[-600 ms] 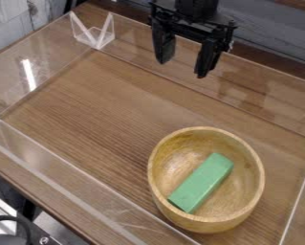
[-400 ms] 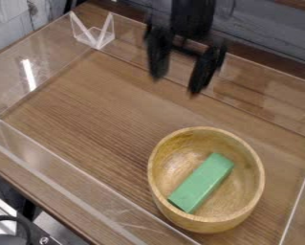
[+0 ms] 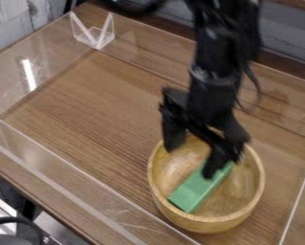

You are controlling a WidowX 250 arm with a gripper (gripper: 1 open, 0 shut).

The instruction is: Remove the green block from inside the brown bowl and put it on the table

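The gripper's open fingers are above the green block [image 3: 196,192] inside the brown bowl, so they would miss the block if they closed now. The gripper should go lower first and then close on the block.
The brown bowl [image 3: 244,205] sits on the table [image 3: 91,105] at the lower right. Inside it lies the green block [image 3: 196,192], its upper end hidden behind my gripper. My gripper [image 3: 201,153] points down over the bowl's far-left part, jaws open, one finger [image 3: 175,132] over the bowl's back rim and the other finger [image 3: 225,159] right above the block. Nothing is held between the fingers.
Clear acrylic walls [image 3: 40,57] edge the tabletop. A small clear triangular stand [image 3: 91,31] sits at the back left. The black arm [image 3: 225,48] reaches down from the top of the view.
The gripper has come from high at the back of the table down and forward to the bowl, now hanging just over the green block. Its jaws stayed open. Bowl and block have not moved.
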